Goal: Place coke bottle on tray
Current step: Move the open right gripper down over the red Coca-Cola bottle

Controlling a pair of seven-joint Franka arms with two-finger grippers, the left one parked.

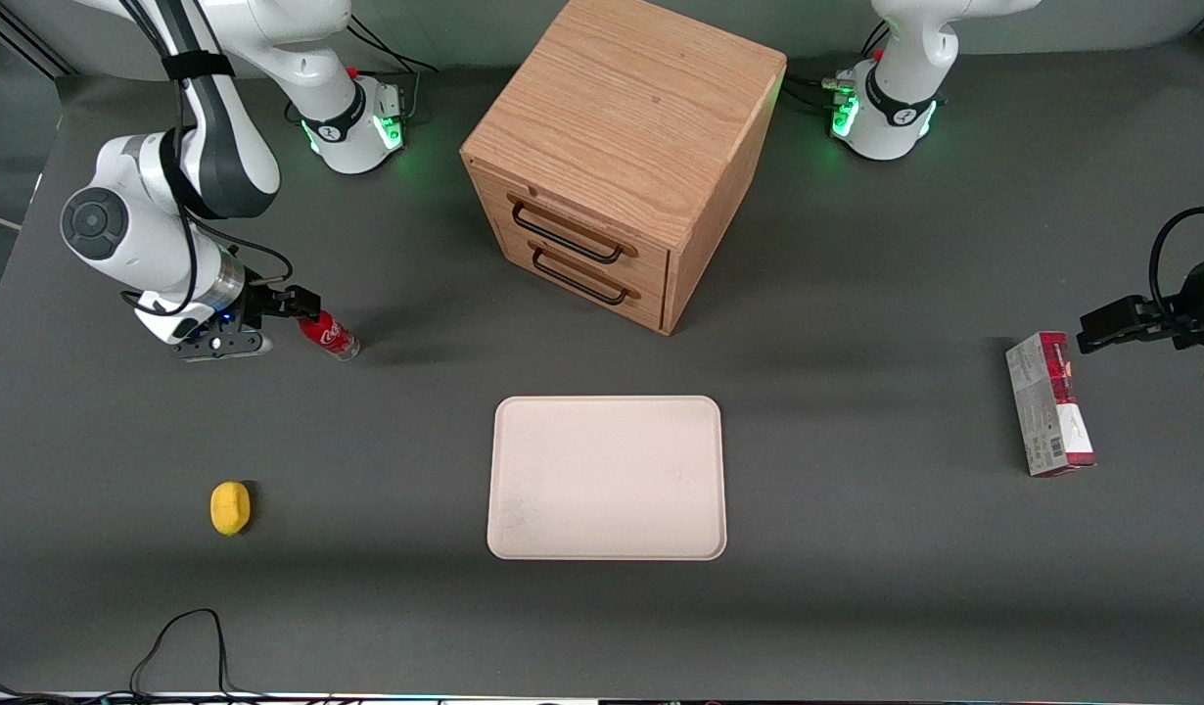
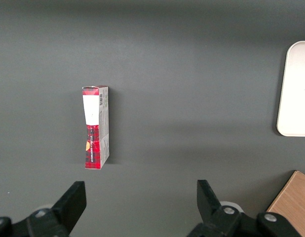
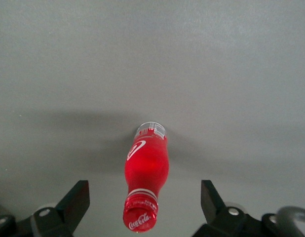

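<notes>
The coke bottle's clear base (image 1: 347, 348) should stay free to rest on the tray, so I should next grab the bottle by its neck (image 1: 310, 323) with my gripper.
The coke bottle (image 1: 331, 336), small and red with a red cap and a clear base, stands on the grey table toward the working arm's end. In the right wrist view the bottle (image 3: 145, 182) shows cap-first between the two black fingers. My gripper (image 1: 303, 307) is open just above the cap; in the right wrist view the gripper (image 3: 145, 190) has a finger on each side of the neck, apart from it. The cream-white tray (image 1: 607, 478) lies flat in the table's middle, nearer the front camera than the bottle. Its edge shows in the left wrist view (image 2: 296, 89).
A wooden two-drawer cabinet (image 1: 622, 147) stands farther from the front camera than the tray. A yellow rounded object (image 1: 230, 508) lies nearer the camera than the bottle. A red-and-grey carton (image 1: 1049, 403) lies toward the parked arm's end; it also shows in the left wrist view (image 2: 95, 127).
</notes>
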